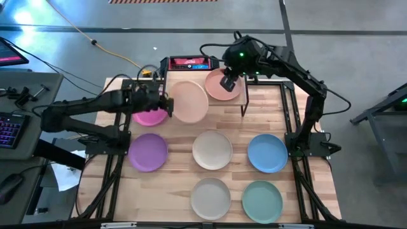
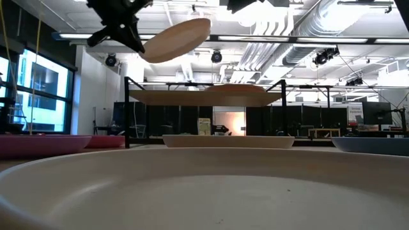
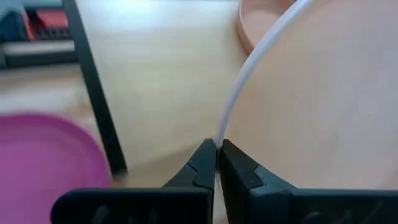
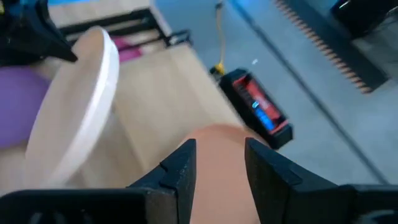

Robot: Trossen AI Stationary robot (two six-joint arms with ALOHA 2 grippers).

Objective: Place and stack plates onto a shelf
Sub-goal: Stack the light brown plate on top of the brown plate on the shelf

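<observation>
I should next grab the pale beige plate with my right gripper by its free rim, and then stack it over the peach plate (image 1: pixel 219 89) on the shelf.
My left gripper (image 1: pixel 166 103) is shut on a pale beige plate (image 1: pixel 189 102), which it carries tilted above the shelf (image 2: pixel 204 97). A peach plate (image 1: pixel 219 89) lies flat on the shelf board. My right gripper (image 4: pixel 221 155) hangs open high above that peach plate (image 4: pixel 217 168), and I see no contact. A pink plate (image 1: pixel 151 116) rests on the table below my left gripper. Purple (image 1: pixel 148 151), cream (image 1: pixel 212 150), blue (image 1: pixel 267 152), beige (image 1: pixel 210 198) and teal (image 1: pixel 262 200) plates lie flat on the table. My left gripper pinches the beige plate's rim (image 3: pixel 219 138) between its two fingers, at the edge nearest the table's left side. The fingers come steeply down from the left. The plate (image 2: pixel 176 38) is lifted clear of the shelf and tilted, its far side raised.
The shelf's thin black legs (image 1: pixel 244 107) stand on the far part of the table. A red and black device (image 1: pixel 189 63) sits behind the shelf. A large pale plate (image 2: pixel 204 185) fills the near foreground of the low view. Bare wood shows between the table plates.
</observation>
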